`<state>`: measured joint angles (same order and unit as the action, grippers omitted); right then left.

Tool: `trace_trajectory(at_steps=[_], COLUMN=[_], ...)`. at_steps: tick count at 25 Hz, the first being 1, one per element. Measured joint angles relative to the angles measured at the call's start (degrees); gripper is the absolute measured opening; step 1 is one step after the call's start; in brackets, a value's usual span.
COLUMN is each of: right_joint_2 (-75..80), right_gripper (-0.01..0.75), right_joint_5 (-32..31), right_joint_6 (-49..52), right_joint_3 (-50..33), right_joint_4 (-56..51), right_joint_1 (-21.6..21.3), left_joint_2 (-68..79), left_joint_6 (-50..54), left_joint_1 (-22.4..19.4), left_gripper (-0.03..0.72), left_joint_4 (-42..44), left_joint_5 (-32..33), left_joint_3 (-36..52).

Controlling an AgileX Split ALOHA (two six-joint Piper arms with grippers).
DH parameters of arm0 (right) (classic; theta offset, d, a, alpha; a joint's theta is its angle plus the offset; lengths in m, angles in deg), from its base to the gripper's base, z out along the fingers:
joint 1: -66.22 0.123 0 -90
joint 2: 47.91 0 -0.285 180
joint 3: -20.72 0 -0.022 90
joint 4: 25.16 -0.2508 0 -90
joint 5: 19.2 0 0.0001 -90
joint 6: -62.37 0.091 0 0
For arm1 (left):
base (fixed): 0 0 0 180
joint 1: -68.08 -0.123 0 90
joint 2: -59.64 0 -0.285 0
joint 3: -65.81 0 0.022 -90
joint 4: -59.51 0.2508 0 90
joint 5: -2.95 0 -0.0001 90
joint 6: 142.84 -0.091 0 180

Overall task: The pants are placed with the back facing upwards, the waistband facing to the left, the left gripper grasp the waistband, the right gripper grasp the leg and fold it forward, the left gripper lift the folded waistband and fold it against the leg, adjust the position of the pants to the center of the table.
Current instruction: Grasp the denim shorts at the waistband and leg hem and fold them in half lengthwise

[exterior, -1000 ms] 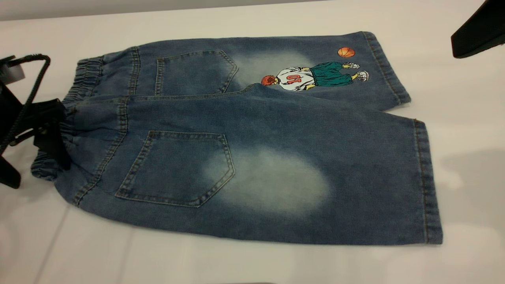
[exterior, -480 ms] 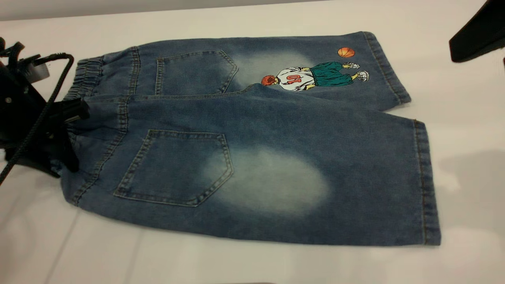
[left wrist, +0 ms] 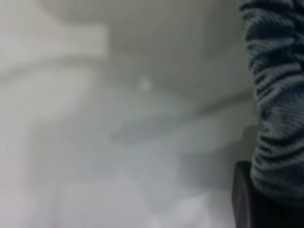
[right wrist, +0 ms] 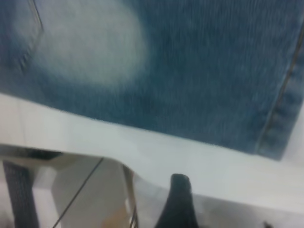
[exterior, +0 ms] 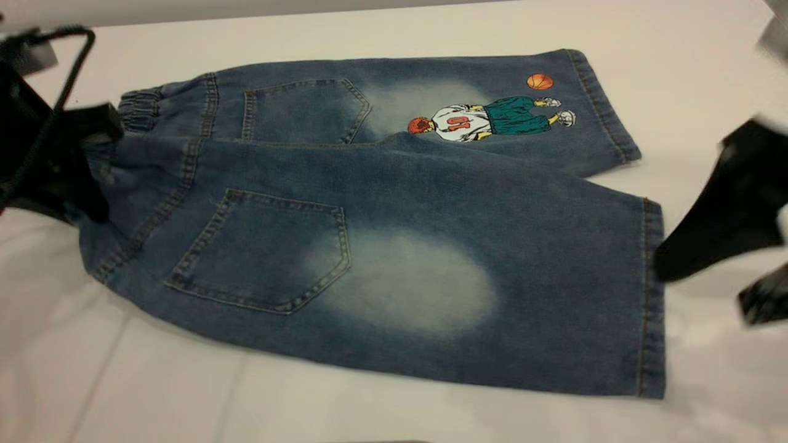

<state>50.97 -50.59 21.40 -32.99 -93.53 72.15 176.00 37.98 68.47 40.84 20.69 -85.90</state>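
Note:
The near leg lies flat and slack, so the robot's right gripper next needs to grip the pants (exterior: 394, 203) by the outer hem corner (exterior: 651, 385), where the cloth ends.
The blue denim pants (exterior: 394, 203) lie back up on the white table (exterior: 369, 412), with the waistband (exterior: 138, 107) at the left. My left gripper (exterior: 97, 161) is shut on the near part of the waistband and holds it raised off the table. The left wrist view shows the gathered band (left wrist: 278, 118) against one dark finger (left wrist: 241, 199). My right gripper (exterior: 702, 289) hangs open just right of the hem of the leg (exterior: 649, 295), apart from it. In the right wrist view the leg (right wrist: 190, 71) lies beyond a dark fingertip (right wrist: 178, 199). The far leg carries the basketball print (exterior: 486, 120).
Bare table surrounds the pants on all sides. The table's front edge (right wrist: 142, 161) runs close behind the right gripper, with the floor and a table support (right wrist: 19, 194) below it.
The left gripper rose and moved back, lifting the near waistband corner and tugging the pants. The right gripper came down from the top right to beside the near leg's hem.

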Motion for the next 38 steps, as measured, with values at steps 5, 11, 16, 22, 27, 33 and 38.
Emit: trace_trajectory(at_steps=[5, 11, 16, 22, 27, 33, 38], right_joint_2=[9.25, 18.34, 23.49, 26.59, 27.24, 27.24, 27.24], right_gripper=[0.530, 0.515, 0.505, 0.503, 0.450, 0.137, 0.022], right_joint_5=[2.38, 1.23, -0.65, -5.63, -6.14, -6.02, -6.52], right_joint_6=[-6.02, -16.72, -27.46, -31.85, -32.03, -32.05, -32.10], right_joint_3=[-0.05, 0.25, 0.38, 1.57, 4.13, 4.46, 4.85], right_joint_4=[-9.40, -20.24, -31.33, -35.93, -36.23, -36.23, -36.23], right_joint_1=[3.99, 4.35, 4.35, 4.35, 4.35, 4.35, 4.35], left_joint_2=[-0.65, -0.69, -0.69, -0.69, -0.69, -0.69, -0.83], left_joint_6=[-0.19, -0.24, -0.24, -0.24, -0.24, -0.24, -0.24], left_joint_1=[0.00, 0.00, 0.00, 0.00, 0.00, 0.00, 0.00], left_gripper=[0.090, 0.090, 0.090, 0.090, 0.090, 0.090, 0.090], left_joint_4=[-0.07, -0.62, -0.61, -0.61, -0.61, -0.61, -0.61], left_joint_5=[0.63, 0.88, 0.97, 1.01, 1.01, 1.01, 1.12], left_joint_3=[0.00, 0.00, 0.00, 0.00, 0.00, 0.00, 0.00])
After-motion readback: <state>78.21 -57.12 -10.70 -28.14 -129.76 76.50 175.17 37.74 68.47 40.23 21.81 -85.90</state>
